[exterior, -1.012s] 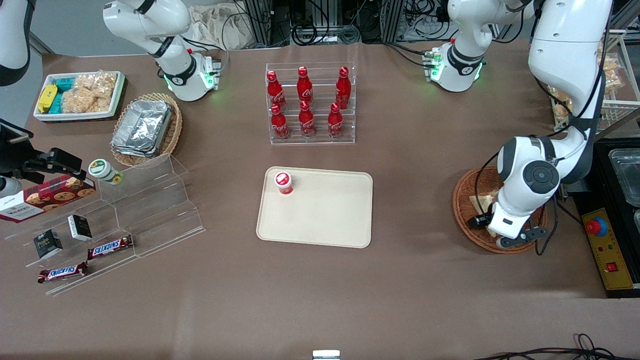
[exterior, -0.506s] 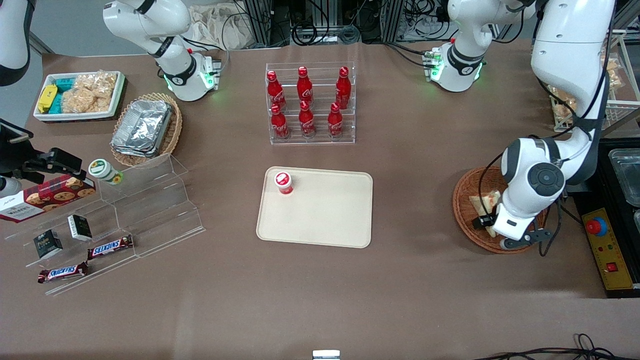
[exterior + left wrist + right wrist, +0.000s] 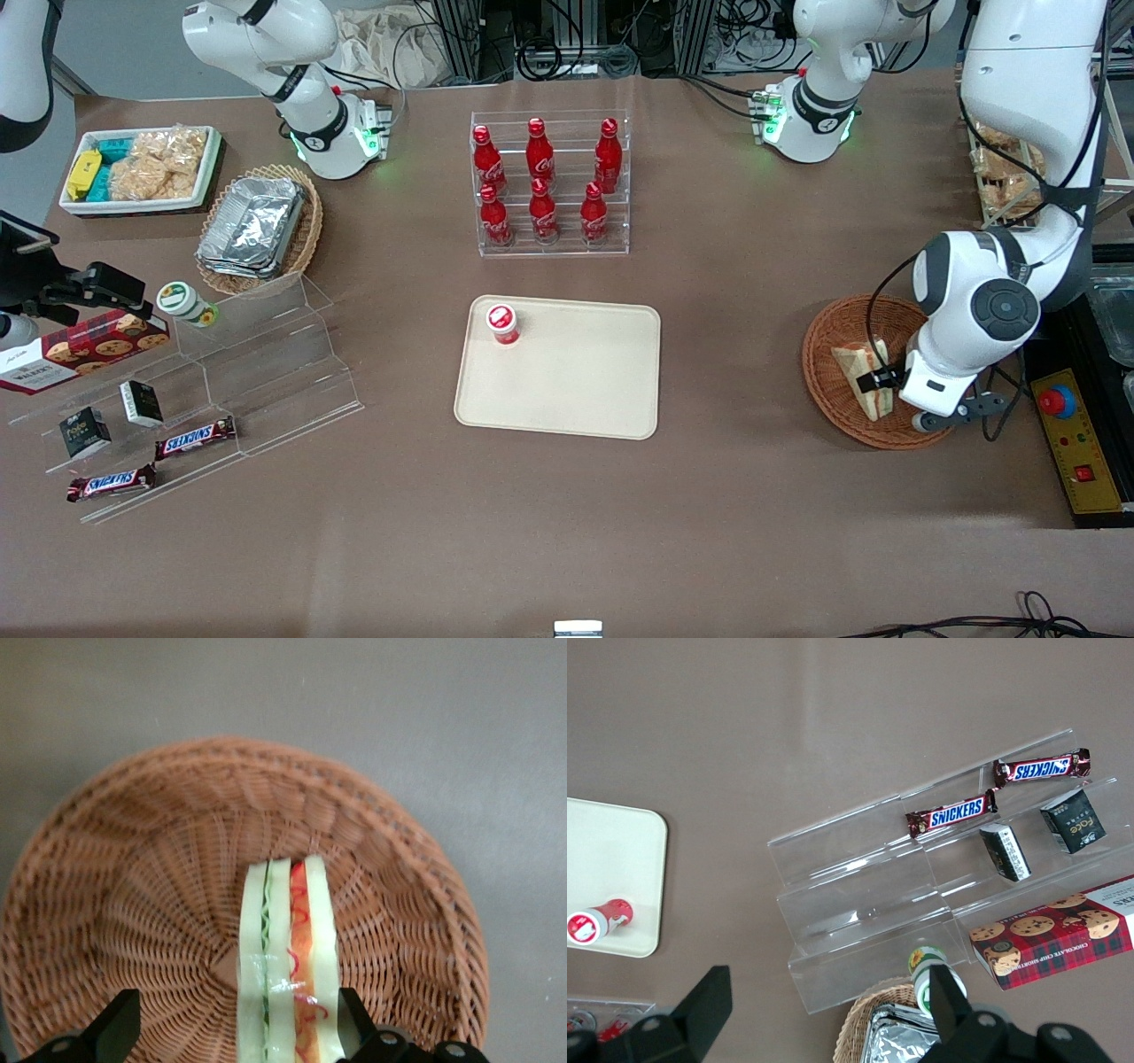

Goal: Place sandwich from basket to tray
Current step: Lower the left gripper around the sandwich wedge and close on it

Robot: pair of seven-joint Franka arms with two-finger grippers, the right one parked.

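Note:
My left gripper grabs the sandwich's outer bread slices next, since they face each other flat while the sandwich wedge (image 3: 863, 379) slopes along its other edges.
The sandwich (image 3: 864, 379), a wedge of white bread with green and red-orange filling, stands on edge in the round reddish-brown wicker basket (image 3: 828, 332) toward the working arm's end of the table. My left gripper (image 3: 886, 385) hangs low over the basket, open, with the sandwich (image 3: 288, 966) between its fingers. One finger (image 3: 353, 1017) is right beside the bread; the other finger (image 3: 120, 1028) stands well apart over the basket's weave (image 3: 133, 904). The cream tray (image 3: 576, 381) lies mid-table, toward the parked arm from the basket.
A small red-capped bottle (image 3: 502, 323) lies on the tray's corner. A clear rack of red cola bottles (image 3: 549, 186) stands farther from the camera than the tray. A yellow box with a red button (image 3: 1076, 434) sits beside the basket at the table's end.
The left arm's wrist has shifted sideways toward its end of the table, uncovering more of the sandwich in the basket. The sandwich and basket have not moved.

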